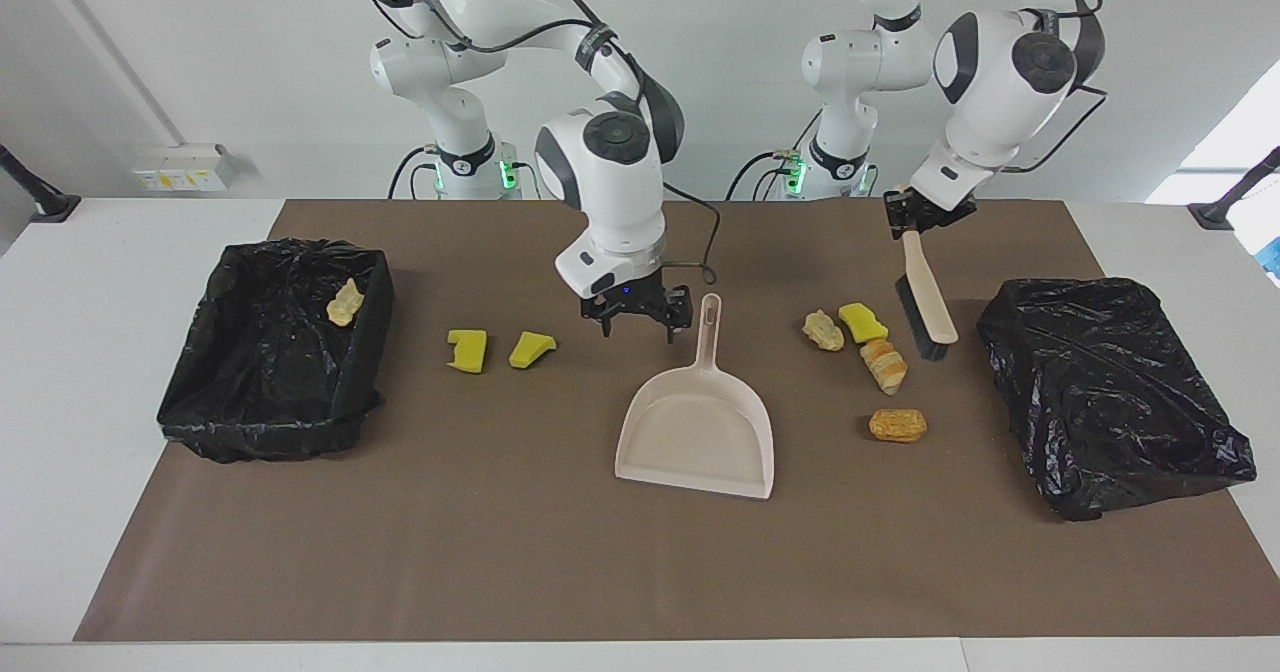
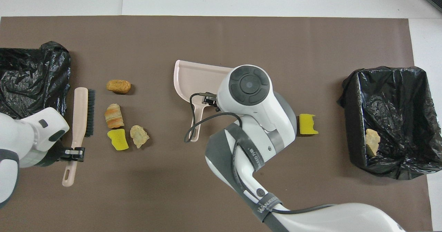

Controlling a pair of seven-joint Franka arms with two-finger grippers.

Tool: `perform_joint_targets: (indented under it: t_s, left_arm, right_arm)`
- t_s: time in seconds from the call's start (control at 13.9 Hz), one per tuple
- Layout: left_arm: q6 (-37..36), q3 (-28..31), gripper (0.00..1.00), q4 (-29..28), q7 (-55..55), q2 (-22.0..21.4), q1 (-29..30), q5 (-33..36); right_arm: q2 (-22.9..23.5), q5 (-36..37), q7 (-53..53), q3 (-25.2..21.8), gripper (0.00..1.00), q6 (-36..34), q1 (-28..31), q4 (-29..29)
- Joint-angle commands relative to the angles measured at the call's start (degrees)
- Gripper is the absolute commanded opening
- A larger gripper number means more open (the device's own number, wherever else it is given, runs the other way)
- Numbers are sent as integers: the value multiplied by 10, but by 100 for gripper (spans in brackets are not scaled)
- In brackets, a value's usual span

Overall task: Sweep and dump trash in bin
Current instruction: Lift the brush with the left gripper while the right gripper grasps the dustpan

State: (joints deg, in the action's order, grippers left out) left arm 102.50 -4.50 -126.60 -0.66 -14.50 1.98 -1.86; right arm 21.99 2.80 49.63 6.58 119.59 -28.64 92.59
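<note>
The dustpan's broad scoop is wider than my open fingers. My right gripper will grab the dustpan by its narrow handle next.
My left gripper is shut on the handle of the beige brush. The brush hangs tilted, its bristles low over the mat beside a cluster of trash: a pale dumpling lump, a yellow sponge chunk, a sliced bread roll and a brown roll. My right gripper stands open, low beside the handle of the beige dustpan. Two yellow sponge chunks lie between the dustpan and the black-lined bin, which holds one dumpling lump.
A second black bag-covered bin sits at the left arm's end of the brown mat. In the overhead view the right arm covers part of the dustpan and one sponge chunk.
</note>
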Motion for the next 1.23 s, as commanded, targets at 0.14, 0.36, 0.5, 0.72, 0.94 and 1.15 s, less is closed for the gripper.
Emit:
perform_joint_targets:
  t_s: [0.14, 0.36, 0.5, 0.72, 0.94, 1.15]
  left_arm:
    - [-8, -10, 0, 120, -6, 135, 28, 61]
    - [10, -10, 0, 109, -5, 153, 29, 64]
    - [34, -10, 0, 83, -5, 151, 28, 63]
    - [52, -10, 0, 47, -1, 141, 21, 63]
    - [58, -10, 0, 40, 1, 139, 18, 63]
    - [56, -11, 0, 40, 1, 138, 17, 63]
  right_arm:
    - [53, 70, 126, -2, 100, 56, -73, -23]
    - [55, 76, 135, -3, 100, 71, -89, 0]
    - [57, 102, 133, -3, 91, 82, -86, 8]
    - [55, 113, 129, -2, 60, 79, -84, 14]
    - [55, 113, 121, -1, 9, 75, -87, 12]
    - [47, 112, 122, -1, 0, 80, -93, 11]
